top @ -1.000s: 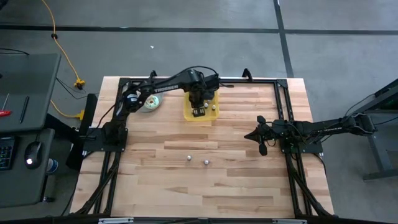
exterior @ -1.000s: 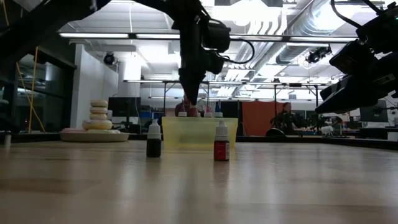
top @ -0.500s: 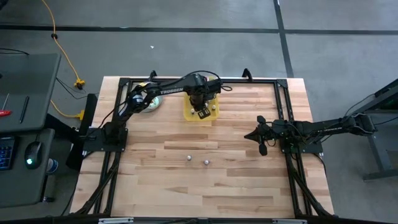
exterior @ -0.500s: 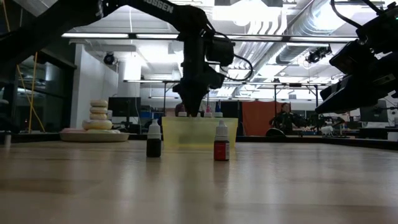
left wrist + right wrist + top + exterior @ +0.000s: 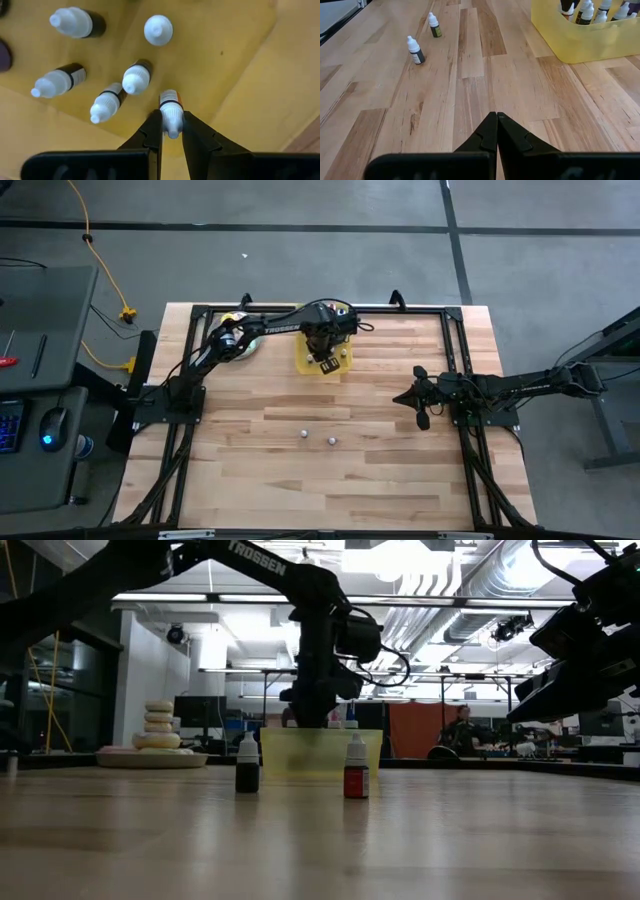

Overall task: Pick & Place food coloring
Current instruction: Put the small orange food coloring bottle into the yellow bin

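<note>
The bottle (image 5: 171,112) is low over the bottom of the yellow tray beside others and would rest in the tray, so my left gripper will let go of it.
My left gripper (image 5: 172,131) reaches down into the yellow tray (image 5: 301,366), shut on one food coloring bottle (image 5: 170,102) with a white cap. Several more white-capped bottles (image 5: 136,79) stand around it on the tray floor. In the low view the tray's wall (image 5: 320,752) hides the fingertips. Two other bottles stand upright on the wood in the middle of the table, a dark one (image 5: 247,766) and a red one (image 5: 356,770). My right gripper (image 5: 496,119) is shut and waits at the table's right side (image 5: 420,406), touching nothing. My left gripper pinches the bottle's white cap (image 5: 172,114) between its two fingers, coming from above and pointing down. The bottle's body points away below the fingers, inside the tray. Whether its base stands on the tray floor cannot be told.
A plate of stacked donuts (image 5: 159,726) sits left of the tray near the far edge (image 5: 243,345). A black frame (image 5: 455,350) runs around the table. Bare wood lies between the two loose bottles (image 5: 318,438) and the near edge.
My left gripper has gone down from above the tray's rim into the tray, its tip dropping behind the tray wall in the low view. The two bottles on the table and my right arm have stayed where they were.
</note>
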You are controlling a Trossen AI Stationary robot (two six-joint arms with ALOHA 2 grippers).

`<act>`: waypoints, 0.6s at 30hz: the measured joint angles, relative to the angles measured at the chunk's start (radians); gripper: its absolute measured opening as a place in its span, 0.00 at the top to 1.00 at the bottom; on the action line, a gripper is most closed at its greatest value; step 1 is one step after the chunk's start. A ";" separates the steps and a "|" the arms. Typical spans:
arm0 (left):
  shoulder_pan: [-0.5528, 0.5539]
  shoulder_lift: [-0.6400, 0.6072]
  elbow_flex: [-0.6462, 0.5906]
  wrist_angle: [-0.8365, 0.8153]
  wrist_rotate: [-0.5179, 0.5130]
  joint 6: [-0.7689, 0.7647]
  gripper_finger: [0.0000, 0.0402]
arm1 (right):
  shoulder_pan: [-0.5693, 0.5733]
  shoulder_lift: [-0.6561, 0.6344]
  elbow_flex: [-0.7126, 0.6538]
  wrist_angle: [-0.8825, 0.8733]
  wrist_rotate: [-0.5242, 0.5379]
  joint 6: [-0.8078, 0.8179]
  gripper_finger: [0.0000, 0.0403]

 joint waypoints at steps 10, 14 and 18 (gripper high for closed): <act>0.001 0.000 0.000 0.008 0.010 0.010 0.89 | 0.000 0.000 0.000 0.000 0.000 0.000 1.00; 0.001 0.000 0.000 0.011 0.019 0.011 0.89 | 0.000 0.000 0.000 0.000 0.000 0.000 1.00; 0.001 0.000 0.000 0.013 0.015 0.027 0.89 | 0.000 0.000 0.000 0.000 0.000 0.000 1.00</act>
